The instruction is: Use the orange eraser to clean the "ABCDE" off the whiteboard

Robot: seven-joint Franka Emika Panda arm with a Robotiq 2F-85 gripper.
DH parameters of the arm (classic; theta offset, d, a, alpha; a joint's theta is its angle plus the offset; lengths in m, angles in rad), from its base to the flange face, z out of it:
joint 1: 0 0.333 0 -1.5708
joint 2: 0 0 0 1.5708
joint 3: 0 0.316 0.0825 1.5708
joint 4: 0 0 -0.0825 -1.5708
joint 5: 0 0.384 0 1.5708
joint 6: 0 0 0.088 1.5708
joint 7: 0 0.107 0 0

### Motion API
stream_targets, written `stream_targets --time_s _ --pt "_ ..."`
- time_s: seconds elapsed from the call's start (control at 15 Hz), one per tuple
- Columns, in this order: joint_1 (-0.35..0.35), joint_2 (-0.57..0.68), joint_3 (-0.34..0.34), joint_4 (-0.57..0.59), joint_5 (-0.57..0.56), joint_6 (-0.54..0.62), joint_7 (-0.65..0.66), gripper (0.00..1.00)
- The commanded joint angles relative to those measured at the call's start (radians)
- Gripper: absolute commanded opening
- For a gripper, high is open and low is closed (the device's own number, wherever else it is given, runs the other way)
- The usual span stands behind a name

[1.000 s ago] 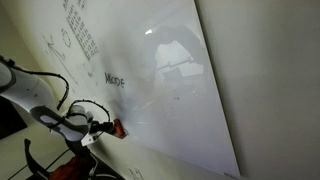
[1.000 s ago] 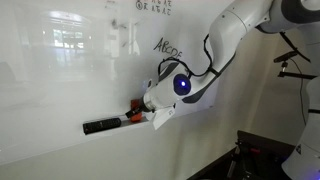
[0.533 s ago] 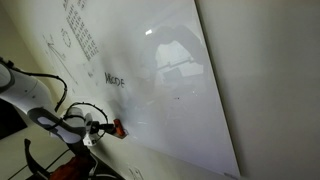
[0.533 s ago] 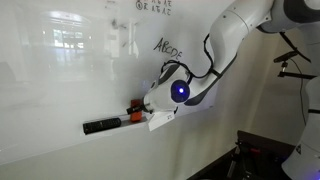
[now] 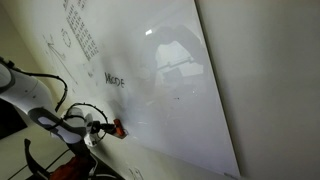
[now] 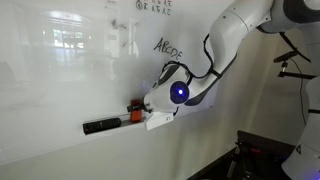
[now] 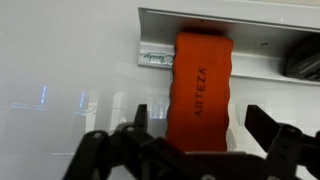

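My fingers reach beside the orange eraser's lower sides in the wrist view, so I need to close my gripper, and that would hold the orange eraser.
The orange eraser rests against the ledge at the bottom edge of the whiteboard. My gripper is open, with one finger on each side of the eraser and gaps showing on both sides. In both exterior views the gripper is at the eraser, low on the whiteboard. The "ABCDE" is written above it, untouched.
A black oblong object lies on the ledge beside the eraser. A grid of small marks and sketches fills the board's upper part. A matte wall borders the board.
The arm's wrist has shifted slightly down toward the eraser. The eraser and the writing have not moved.
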Motion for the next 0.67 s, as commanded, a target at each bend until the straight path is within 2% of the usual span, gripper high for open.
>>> stream_targets --time_s 0.0,0.27,0.33,0.4,0.6 --pt "0.003 -0.009 0.000 -0.010 -0.036 -0.025 0.061 1.00" --pt "0.002 -0.005 0.001 -0.009 -0.059 -0.029 0.093 1.00" --pt "0.002 -0.004 0.001 -0.008 -0.065 -0.034 0.107 0.75" --pt "0.003 -0.003 0.001 -0.009 -0.075 -0.036 0.111 0.74" --pt "0.003 0.001 0.004 -0.010 -0.085 -0.040 0.126 0.49"
